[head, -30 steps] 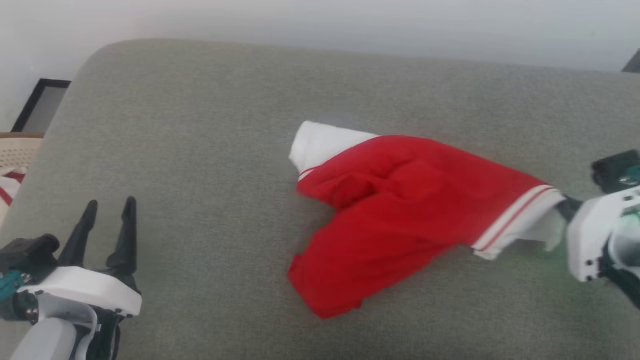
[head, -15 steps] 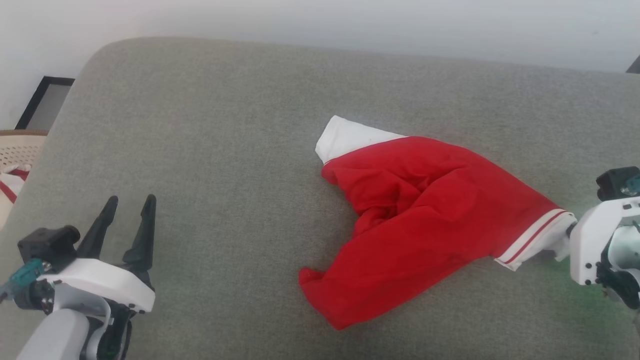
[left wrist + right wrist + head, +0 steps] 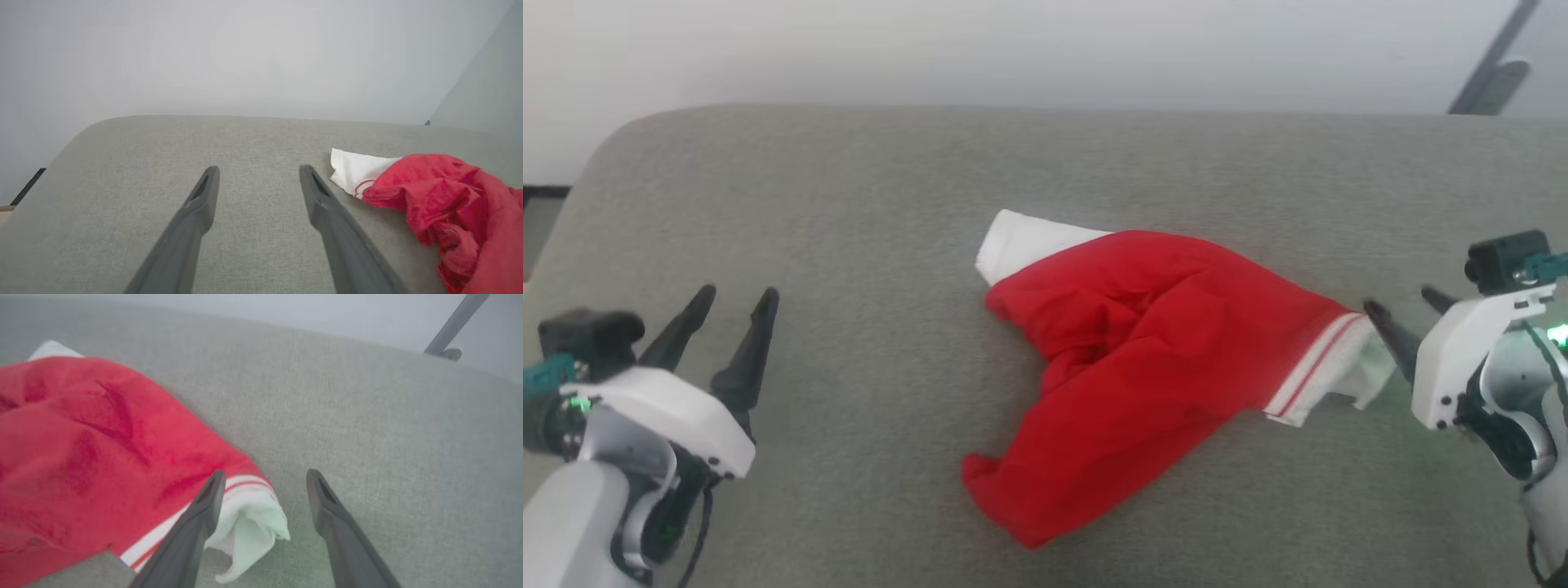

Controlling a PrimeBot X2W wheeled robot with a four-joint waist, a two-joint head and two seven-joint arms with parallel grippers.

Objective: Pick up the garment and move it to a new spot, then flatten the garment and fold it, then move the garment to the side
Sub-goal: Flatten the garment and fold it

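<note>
The red body (image 3: 1150,343) of the garment lies slack in a crumpled heap, so the robot's left gripper next needs to pinch the garment by its white sleeve edge (image 3: 994,247), which sticks out.
The garment (image 3: 1143,351), red with white panels and striped trim, lies crumpled on the grey cushion (image 3: 866,212). Its white, striped end (image 3: 1327,371) points right and a white corner (image 3: 1013,245) points to the far left. My right gripper (image 3: 1407,308) is open, its fingertips just right of that striped end and apart from it. In the right wrist view the white end (image 3: 249,526) lies partly between the spread fingers (image 3: 204,506). My left gripper (image 3: 734,298) stands open at the lower left, far from the garment (image 3: 441,204), which lies to the right of its spread fingers (image 3: 318,196).
The cushion's rounded far edge (image 3: 1045,110) meets a pale wall. A dark slanted pole (image 3: 1490,61) with a foot (image 3: 447,353) stands beyond the far right corner. A dark frame (image 3: 535,200) shows at the left edge. Bare cushion lies left of the garment.
The right gripper has let go of the striped end and drawn back, open. The garment has settled on the cushion. The head camera has shifted, so the whole scene sits differently.
</note>
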